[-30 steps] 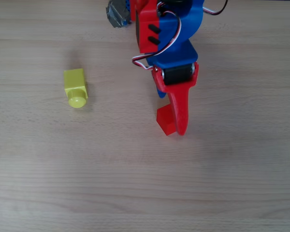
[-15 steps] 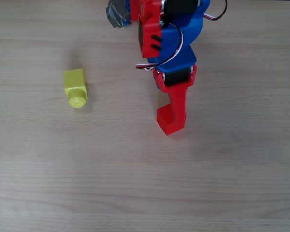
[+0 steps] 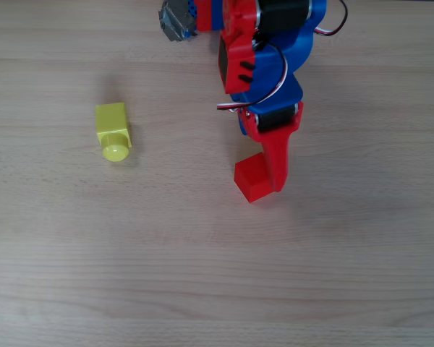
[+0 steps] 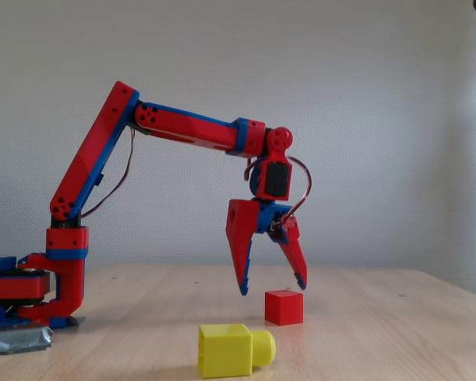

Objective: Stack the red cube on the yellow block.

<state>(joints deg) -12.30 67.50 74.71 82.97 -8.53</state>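
Note:
I will next grab the opposite upright sides of the red cube (image 3: 247,185) with my gripper, so that I can stack it on the yellow block (image 3: 111,123).
The red cube (image 3: 247,185) (image 4: 284,307) rests on the wooden table, right of centre in the overhead view. My gripper (image 3: 266,166) (image 4: 273,287) hangs open just above it, one red finger on each side and neither touching it. From overhead, the upper finger (image 3: 276,160) covers the cube's right edge. The yellow block (image 3: 111,123) (image 4: 224,351) lies on its side well to the left in the overhead view, apart from the cube. Its round stud (image 3: 116,152) points toward the bottom of that picture.
The arm's base (image 4: 32,290) stands at the table's far edge, with a grey taped patch (image 3: 175,20) beside it. Bare wooden table (image 3: 202,275) spreads around both blocks.
The gripper and wrist have drifted a little to the right and down toward the table, above the cube. The red cube and the yellow block have not moved.

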